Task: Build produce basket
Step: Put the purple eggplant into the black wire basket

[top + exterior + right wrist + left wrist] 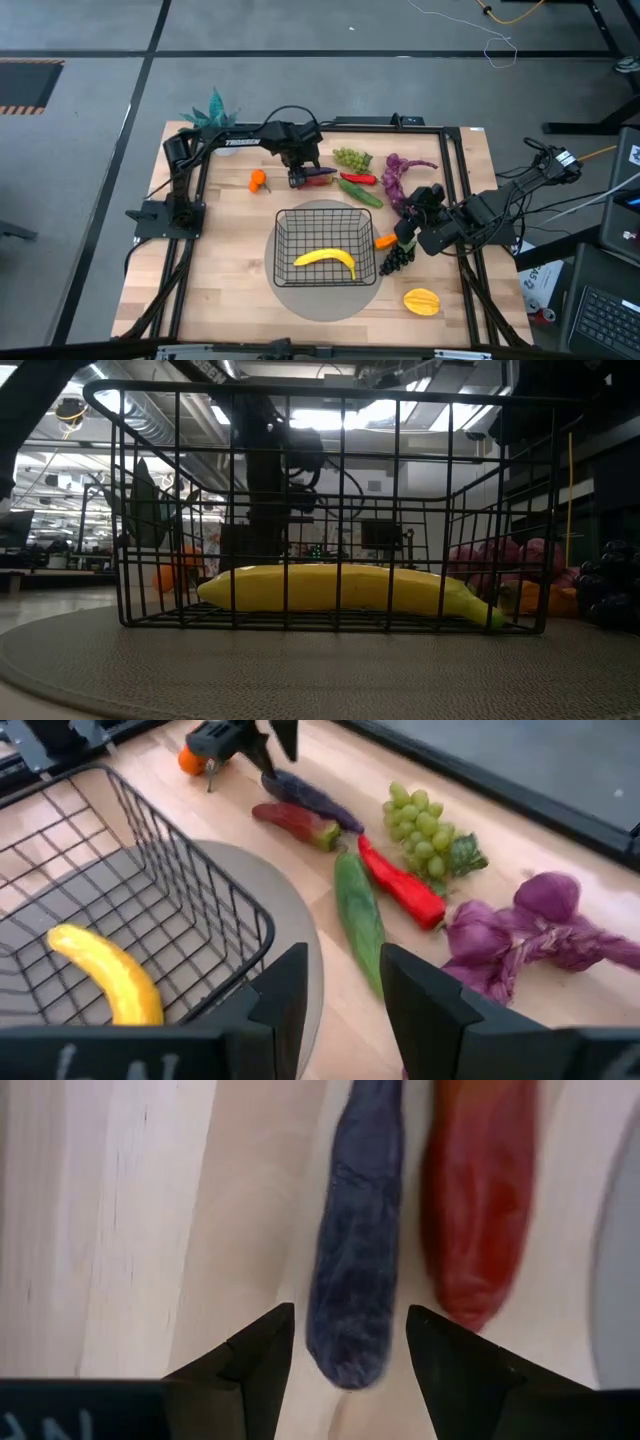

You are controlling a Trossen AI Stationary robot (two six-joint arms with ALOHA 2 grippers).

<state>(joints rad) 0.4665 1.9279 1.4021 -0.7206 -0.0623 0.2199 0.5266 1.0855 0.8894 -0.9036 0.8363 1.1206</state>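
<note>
The eggplant's rounded end [350, 1342] is below the fingers, so they would miss the purple eggplant [358, 1250] if they closed now. My left gripper should go down first, then close on the eggplant.
The black wire basket [283, 240] stands on a round grey mat with a yellow banana [327, 260] lying in it. Beyond it lie a purple eggplant [358, 1250], a dark red pepper [478, 1200], a slim red pepper [400, 885], a cucumber [360, 915] and green grapes [430, 830]. My left gripper [298, 180] points down over the eggplant's left end, open, with a finger on either side and a gap to each. My right gripper [345, 990] hovers open at the basket's right, with nothing between its fingers.
An orange [258, 180] lies left of my left gripper. A purple bunch [400, 175], a carrot [385, 241], dark grapes [397, 257] and a yellow starfruit [422, 301] lie right of the basket. A teal plant [212, 108] stands at the far left corner.
</note>
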